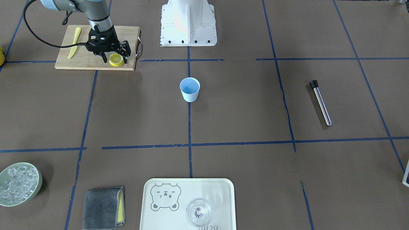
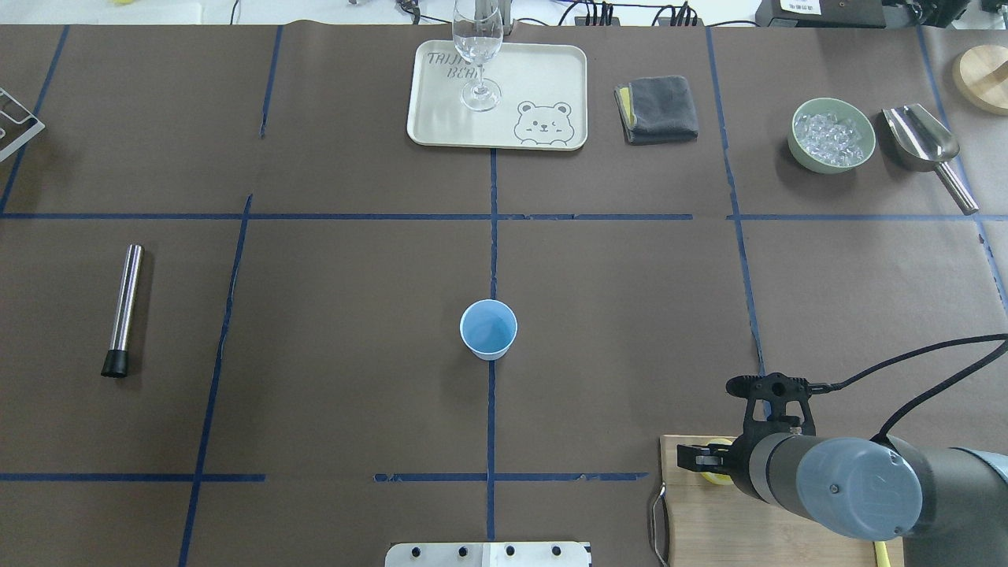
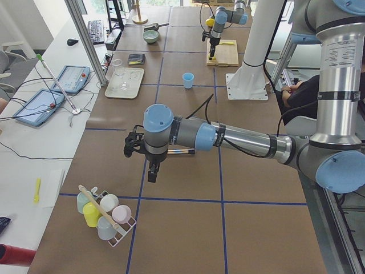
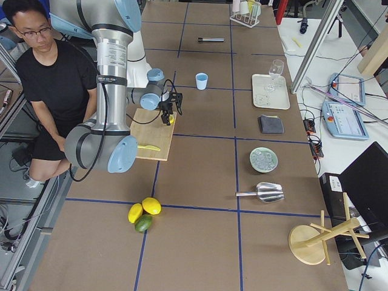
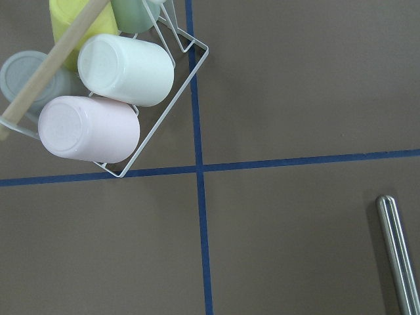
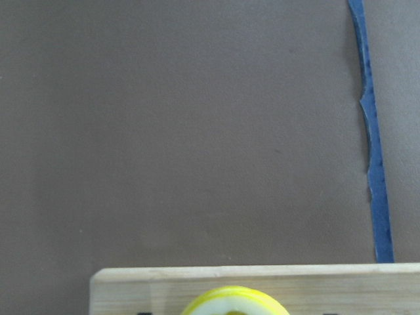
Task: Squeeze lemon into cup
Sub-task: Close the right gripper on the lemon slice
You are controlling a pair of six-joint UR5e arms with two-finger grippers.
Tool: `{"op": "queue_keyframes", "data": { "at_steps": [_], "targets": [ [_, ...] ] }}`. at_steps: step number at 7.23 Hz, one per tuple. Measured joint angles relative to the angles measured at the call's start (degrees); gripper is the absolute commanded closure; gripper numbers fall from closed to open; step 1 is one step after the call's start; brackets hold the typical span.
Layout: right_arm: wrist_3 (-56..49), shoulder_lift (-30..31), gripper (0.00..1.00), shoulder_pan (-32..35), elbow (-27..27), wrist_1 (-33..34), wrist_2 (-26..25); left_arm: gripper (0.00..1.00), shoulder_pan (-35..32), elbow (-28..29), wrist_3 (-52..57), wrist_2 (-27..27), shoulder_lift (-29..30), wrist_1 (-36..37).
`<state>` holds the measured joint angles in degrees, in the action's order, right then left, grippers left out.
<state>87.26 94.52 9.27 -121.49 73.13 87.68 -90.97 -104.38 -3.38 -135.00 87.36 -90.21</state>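
Note:
The right gripper grabs the lemon slice by its yellow rind next, since the slice's wet cut side [image 1: 116, 58] lies up.
The lemon [image 1: 116, 59], a round slice with yellow rind, lies on the front edge of a wooden cutting board [image 1: 86, 62]. Only its top edge shows in the right wrist view [image 6: 235, 302]. My right gripper [image 1: 115, 60] is open, pointing down, with one finger on each side of the slice. The cup [image 1: 189, 90], pale blue and empty, stands upright at the table's middle [image 2: 488, 329], well away from the board. My left gripper [image 3: 151, 174] hovers over the table's far left end near a cup rack [image 5: 111, 98]. I cannot tell whether it is open or shut.
A yellow plastic knife [image 1: 74, 42] lies on the board. A steel muddler [image 1: 320, 103] lies on the robot's left half. Along the far edge are a bear tray [image 1: 147, 204] with a clear glass [image 1: 199, 211], a grey cloth [image 1: 103, 208] and a green bowl of ice [image 1: 19, 183].

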Motion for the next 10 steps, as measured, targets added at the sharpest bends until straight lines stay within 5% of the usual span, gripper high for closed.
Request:
{"op": "queue_keyframes", "data": {
  "at_steps": [3,6,8,10],
  "targets": [
    [0.32,-0.43,0.10,-0.17,0.09,0.05,0.03,0.00,0.00,-0.03,0.01,0.00,-0.04,-0.02],
    [0.44,-0.17,0.21,-0.15,0.17,0.09,0.25,0.00,0.00,-0.06,0.04,0.00,-0.01,0.01],
    [0.53,-0.21,0.45,-0.13,0.01,0.09,0.42,0.00,0.00,-0.10,0.04,0.00,0.00,-0.04],
    [0.56,-0.23,0.57,-0.07,-0.30,0.09,0.49,0.00,0.00,-0.09,0.04,0.00,0.00,-0.03]
  ]
}}
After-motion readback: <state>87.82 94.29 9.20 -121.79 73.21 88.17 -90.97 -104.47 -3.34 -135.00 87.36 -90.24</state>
